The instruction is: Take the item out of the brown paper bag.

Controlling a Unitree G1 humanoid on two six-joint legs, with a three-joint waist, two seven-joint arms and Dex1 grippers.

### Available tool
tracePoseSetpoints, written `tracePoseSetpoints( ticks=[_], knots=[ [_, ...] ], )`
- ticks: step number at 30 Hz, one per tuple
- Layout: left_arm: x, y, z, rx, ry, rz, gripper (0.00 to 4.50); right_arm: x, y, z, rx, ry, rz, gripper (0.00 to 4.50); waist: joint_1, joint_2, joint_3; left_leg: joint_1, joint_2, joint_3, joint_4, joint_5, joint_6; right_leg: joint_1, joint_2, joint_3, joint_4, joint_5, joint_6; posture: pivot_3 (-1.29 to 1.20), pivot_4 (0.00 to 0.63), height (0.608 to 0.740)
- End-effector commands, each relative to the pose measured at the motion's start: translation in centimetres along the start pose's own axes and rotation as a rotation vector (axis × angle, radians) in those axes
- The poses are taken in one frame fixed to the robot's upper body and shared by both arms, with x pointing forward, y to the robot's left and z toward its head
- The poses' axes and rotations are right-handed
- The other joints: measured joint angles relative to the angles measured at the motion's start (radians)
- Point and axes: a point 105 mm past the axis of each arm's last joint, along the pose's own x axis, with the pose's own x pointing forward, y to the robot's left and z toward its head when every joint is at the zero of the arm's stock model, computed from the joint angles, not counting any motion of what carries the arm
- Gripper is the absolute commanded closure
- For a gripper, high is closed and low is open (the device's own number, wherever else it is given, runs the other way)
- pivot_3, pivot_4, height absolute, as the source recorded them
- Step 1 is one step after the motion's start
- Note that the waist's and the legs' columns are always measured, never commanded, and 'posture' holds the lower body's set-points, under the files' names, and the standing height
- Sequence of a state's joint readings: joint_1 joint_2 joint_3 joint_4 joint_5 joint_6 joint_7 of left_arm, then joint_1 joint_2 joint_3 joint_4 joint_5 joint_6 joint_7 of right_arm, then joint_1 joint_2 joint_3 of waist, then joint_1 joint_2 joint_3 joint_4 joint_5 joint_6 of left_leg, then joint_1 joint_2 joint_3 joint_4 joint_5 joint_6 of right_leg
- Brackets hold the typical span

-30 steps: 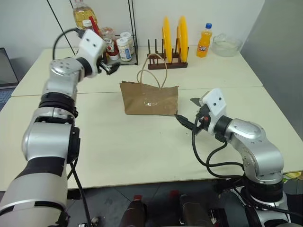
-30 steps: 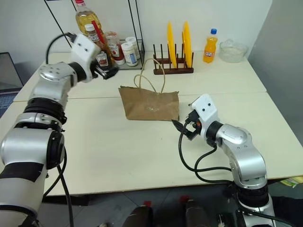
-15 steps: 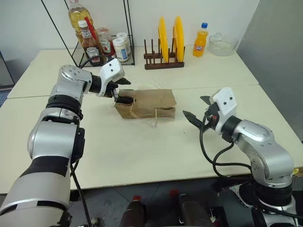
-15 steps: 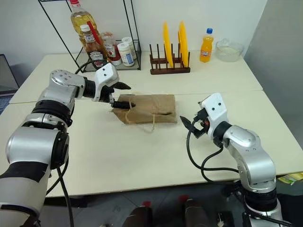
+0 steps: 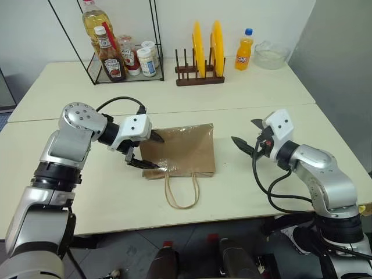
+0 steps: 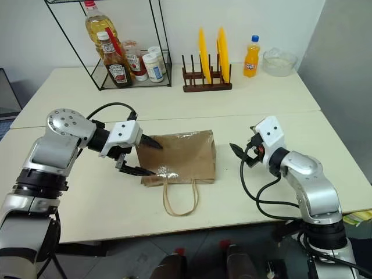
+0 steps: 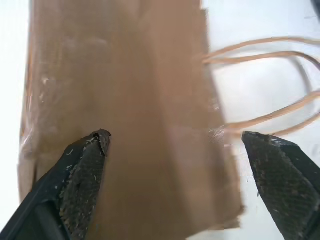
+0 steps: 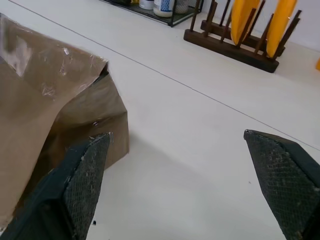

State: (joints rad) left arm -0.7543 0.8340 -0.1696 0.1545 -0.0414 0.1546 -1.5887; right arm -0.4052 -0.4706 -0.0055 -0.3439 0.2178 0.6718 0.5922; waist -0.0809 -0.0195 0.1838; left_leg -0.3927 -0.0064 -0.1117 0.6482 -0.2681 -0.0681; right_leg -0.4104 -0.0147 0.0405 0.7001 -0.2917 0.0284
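My left gripper grabs the paper bag by its cord handle (image 5: 168,193) (image 7: 272,54) next, which loops out slack, since the bag lies flat and wide on the tabletop.
The brown paper bag (image 5: 185,151) lies flat on the table, its mouth and tan cord handles (image 5: 181,207) toward the near edge. The item is hidden; no cola bottle shows. My left gripper (image 5: 150,152) is open at the bag's left edge, one finger over the paper and the other by the bag's near left corner. In the left wrist view the bag (image 7: 125,95) spreads between the open fingers. My right gripper (image 5: 246,133) hovers open to the right of the bag, apart from it, with nothing between its fingers. The bag's creased corner (image 8: 55,95) shows in the right wrist view.
At the back stand a wire rack (image 5: 125,70) with oil, ketchup and jars, a wooden plate rack (image 5: 200,77) with two yellow plates, an orange soda bottle (image 5: 244,50) and a glass bowl (image 5: 271,55). A seam (image 5: 261,106) crosses the table behind the bag.
The bag, upright a second ago, has tipped over toward the near edge and now lies flat. My left gripper came down and back to its left edge. The right gripper drifted slightly right.
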Motion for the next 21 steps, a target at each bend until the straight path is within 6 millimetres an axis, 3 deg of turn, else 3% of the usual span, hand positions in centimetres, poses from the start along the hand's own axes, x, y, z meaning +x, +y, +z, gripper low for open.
tracePoseSetpoints(
  ticks=[1,5,9,17,20,21],
  knots=[
    [-0.8,-0.8,1.3,0.212,0.027,0.006,0.00,0.0,0.4,0.6,-0.049,-0.029,0.049,0.02,0.000,0.000,0.000,0.000,0.000,0.000,0.000,0.000,0.000,0.000,0.000,0.000,0.000,0.000,0.000,0.00,0.150,0.740],
    [-0.2,-2.5,1.1,0.367,0.033,-0.067,0.00,-0.2,1.2,-0.4,-0.088,-0.003,0.141,0.02,0.001,0.000,0.000,0.001,0.000,0.001,0.000,0.000,0.000,0.000,0.000,0.000,0.000,0.000,0.000,0.00,0.150,0.740],
    [1.1,-2.9,0.2,0.429,0.024,-0.072,0.00,-0.8,1.7,-1.2,-0.123,0.022,0.220,0.02,0.003,0.000,0.000,0.001,-0.001,0.001,0.000,0.000,0.000,0.001,0.000,0.000,-0.001,0.000,0.000,0.00,0.150,0.740],
    [6.5,-4.1,-2.1,0.389,-0.005,-0.083,0.00,-2.3,2.3,-3.0,-0.163,0.085,0.320,0.02,0.010,0.000,0.000,0.002,-0.001,0.001,0.000,0.000,0.000,0.002,0.001,0.000,-0.001,0.000,0.000,0.00,0.150,0.740],
    [8.0,-3.8,-1.3,0.354,-0.078,-0.040,0.00,-2.9,2.4,-3.3,-0.174,0.102,0.335,0.02,0.014,0.000,0.000,0.002,-0.001,0.001,0.000,0.000,0.000,0.002,0.000,0.000,-0.001,0.000,0.000,0.00,0.150,0.740],
    [8.3,-3.6,-0.9,0.323,-0.117,-0.010,0.19,-3.0,2.4,-3.4,-0.177,0.104,0.339,0.01,0.016,0.000,0.000,0.003,-0.001,0.001,0.000,0.000,0.000,0.003,0.000,0.001,-0.001,0.000,0.000,0.00,0.150,0.740]
  ],
)
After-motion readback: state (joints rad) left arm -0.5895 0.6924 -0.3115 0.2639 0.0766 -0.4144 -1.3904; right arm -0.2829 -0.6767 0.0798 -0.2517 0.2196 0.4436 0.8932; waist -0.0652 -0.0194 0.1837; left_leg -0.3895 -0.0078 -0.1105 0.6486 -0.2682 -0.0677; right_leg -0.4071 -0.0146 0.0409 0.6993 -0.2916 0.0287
